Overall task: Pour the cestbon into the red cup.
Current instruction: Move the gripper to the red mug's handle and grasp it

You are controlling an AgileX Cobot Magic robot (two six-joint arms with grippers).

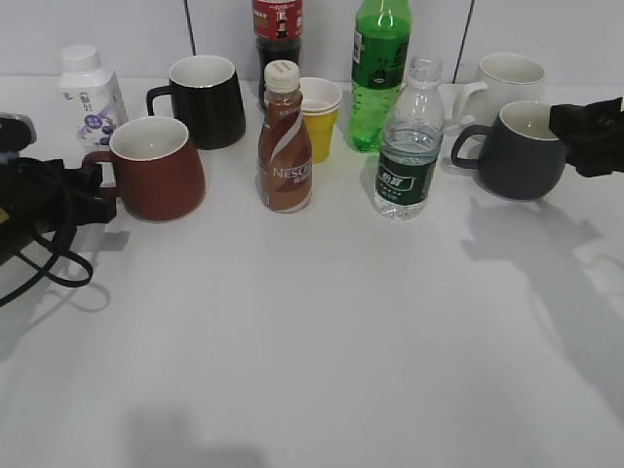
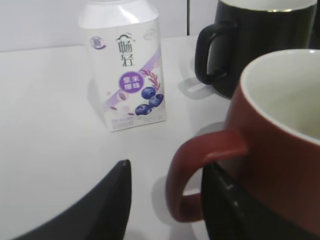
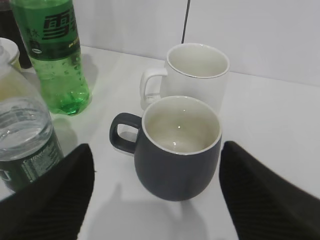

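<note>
The cestbon needs to pour into the red cup, so my right gripper should hold it by its labeled body point(image 1: 404, 174) next. That keeps the cestbon's opening point(image 1: 425, 64) free.
The red cup point(image 1: 156, 171) stands upright at the left, its white inside empty. In the left wrist view the red cup point(image 2: 280, 145) fills the right side. My left gripper point(image 1: 96, 190) is open, and its two black fingers point(image 2: 167, 167) straddle the cup's loop handle without closing on it. The cestbon point(image 1: 408, 146), a capless clear bottle with a dark green label, stands upright at centre right, partly full; it also shows in the right wrist view point(image 3: 22, 145). My right gripper point(image 1: 588, 136) is open and empty, with its fingers point(image 3: 156, 150) spread on either side of a dark grey mug.
A dark grey mug point(image 3: 177, 150) and a white mug point(image 3: 197, 72) stand at the right. A black mug point(image 1: 207, 97), brown Nescafe bottle point(image 1: 285, 146), yellow cup point(image 1: 320, 117), green soda bottle point(image 1: 378, 68), dark cola bottle point(image 1: 277, 34) and white yoghurt bottle point(image 2: 125, 65) stand along the back.
</note>
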